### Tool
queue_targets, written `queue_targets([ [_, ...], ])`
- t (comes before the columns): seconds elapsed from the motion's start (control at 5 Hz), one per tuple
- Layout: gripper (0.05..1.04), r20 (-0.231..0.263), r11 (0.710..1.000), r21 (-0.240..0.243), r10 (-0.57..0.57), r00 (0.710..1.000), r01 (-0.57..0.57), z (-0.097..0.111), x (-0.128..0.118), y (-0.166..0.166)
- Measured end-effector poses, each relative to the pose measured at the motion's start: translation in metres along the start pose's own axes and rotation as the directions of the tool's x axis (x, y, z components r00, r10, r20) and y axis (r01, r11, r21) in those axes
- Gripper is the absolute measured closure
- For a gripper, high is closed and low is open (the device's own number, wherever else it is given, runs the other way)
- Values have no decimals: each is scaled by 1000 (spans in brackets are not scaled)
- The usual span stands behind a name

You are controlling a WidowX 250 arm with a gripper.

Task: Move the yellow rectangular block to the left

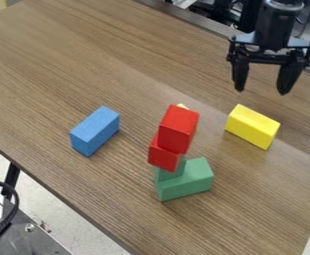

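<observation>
My gripper should grab the yellow block by its long sides next, to move the yellow rectangular block [252, 126] over beside the blue block.
The black gripper [260, 89] hangs at the upper right of the camera view, its two fingers spread apart with nothing between them. Below it, on the right part of the table, lies the yellow rectangular block [252, 126], apart from the gripper. A small corner of another yellow piece [182, 106] peeks out behind the red blocks; the rest of it is hidden.
Left of the yellow block, a stack has a red block [178, 128] on top, another red block [162, 155] beneath and green blocks [186, 180] at its base. A blue block [94, 130] lies farther left on the wooden table [64, 64].
</observation>
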State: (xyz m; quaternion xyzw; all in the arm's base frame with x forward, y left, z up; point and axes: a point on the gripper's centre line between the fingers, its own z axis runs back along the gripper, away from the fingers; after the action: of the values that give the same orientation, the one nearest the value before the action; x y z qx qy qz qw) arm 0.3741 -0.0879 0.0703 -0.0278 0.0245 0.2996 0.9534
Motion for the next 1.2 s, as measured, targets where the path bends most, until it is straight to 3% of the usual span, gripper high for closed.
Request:
queue_targets([
  [0.2, 85, -27, 984, -23, 176, 984, -177, -20, -9, 0],
  [0.4, 85, -34, 948, -57, 312, 950, -313, -22, -15, 3],
  [0.6, 85, -49, 918, -45, 392, 919, -394, -22, -17, 12],
  [1.0, 85, -58, 905, 18, 426, 903, -425, -34, -18, 18],
  [1.2, 120, -56, 900, 21, 436, 898, -435, -37, -17, 18],
])
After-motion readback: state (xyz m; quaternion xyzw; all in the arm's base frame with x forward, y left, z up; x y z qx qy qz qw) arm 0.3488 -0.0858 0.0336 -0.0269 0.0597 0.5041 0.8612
